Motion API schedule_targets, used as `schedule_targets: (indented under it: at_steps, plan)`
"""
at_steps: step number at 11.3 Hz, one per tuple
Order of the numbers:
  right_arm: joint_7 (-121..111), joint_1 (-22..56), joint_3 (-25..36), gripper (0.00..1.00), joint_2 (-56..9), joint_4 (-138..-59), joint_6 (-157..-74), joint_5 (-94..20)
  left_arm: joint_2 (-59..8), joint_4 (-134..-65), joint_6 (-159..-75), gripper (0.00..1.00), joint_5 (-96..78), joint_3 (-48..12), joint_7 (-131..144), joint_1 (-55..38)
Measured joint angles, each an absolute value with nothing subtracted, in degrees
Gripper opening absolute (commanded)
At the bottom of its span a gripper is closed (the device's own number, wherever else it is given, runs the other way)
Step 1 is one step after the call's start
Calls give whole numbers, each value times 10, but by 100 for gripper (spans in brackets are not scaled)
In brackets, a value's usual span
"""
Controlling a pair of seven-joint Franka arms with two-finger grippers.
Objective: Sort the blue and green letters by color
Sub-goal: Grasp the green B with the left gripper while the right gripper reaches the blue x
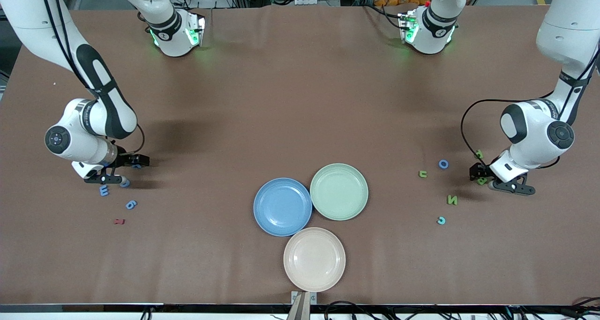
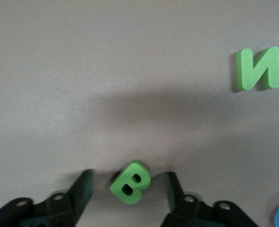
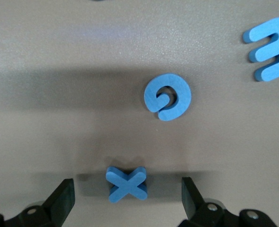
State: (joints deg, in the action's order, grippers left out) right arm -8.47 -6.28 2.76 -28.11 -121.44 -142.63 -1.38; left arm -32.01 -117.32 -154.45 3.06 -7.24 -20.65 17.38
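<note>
My right gripper should close now, because its open fingers are on both sides of the blue X. Closing now would hold the X.
My left gripper (image 2: 128, 188) is low over the table, open around a green B (image 2: 130, 182), with a gap on each side. Close by lie a green N (image 2: 257, 68), a green U (image 1: 423, 174) and a green P (image 1: 479, 154). At the right arm's end, my right gripper (image 3: 127, 189) stands open around a blue X (image 3: 126, 183) without touching it. A blue G-like curl (image 3: 167, 96), a blue E (image 3: 269, 48) and a blue 6 (image 1: 131, 204) lie beside it. A blue O (image 1: 443, 164) and a blue C (image 1: 441, 220) sit among the green letters.
Three plates cluster mid-table toward the front camera: a blue plate (image 1: 282, 206), a green plate (image 1: 339, 191) and, nearest the camera, a beige plate (image 1: 314, 258). A small dark red letter (image 1: 119, 221) lies near the blue 6.
</note>
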Motion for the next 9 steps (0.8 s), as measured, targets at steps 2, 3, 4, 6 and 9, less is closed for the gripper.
schedule_targets:
  at_steps: [2, 3, 4, 6, 9]
  plan:
    - [-85, -63, 28, 0, -281, -1214, -1427, -14, -316, -1173, -1546, 8, 31, -72, -207, 177]
    - [-85, -63, 28, 0, -281, -1215, -1427, -14, -315, -1173, -1546, 7, 31, -72, -208, 177]
    - [-85, -63, 28, 0, -280, -1215, -1427, -14, -315, -1173, -1546, 6, 31, -72, -208, 177]
    - [-85, -63, 29, 0, -274, -1215, -1427, -14, -315, -1173, -1546, 4, 31, -72, -208, 177]
    - [-85, -63, 29, 0, -273, -1216, -1427, -14, -315, -1170, -1547, 3, 31, -73, -209, 176]
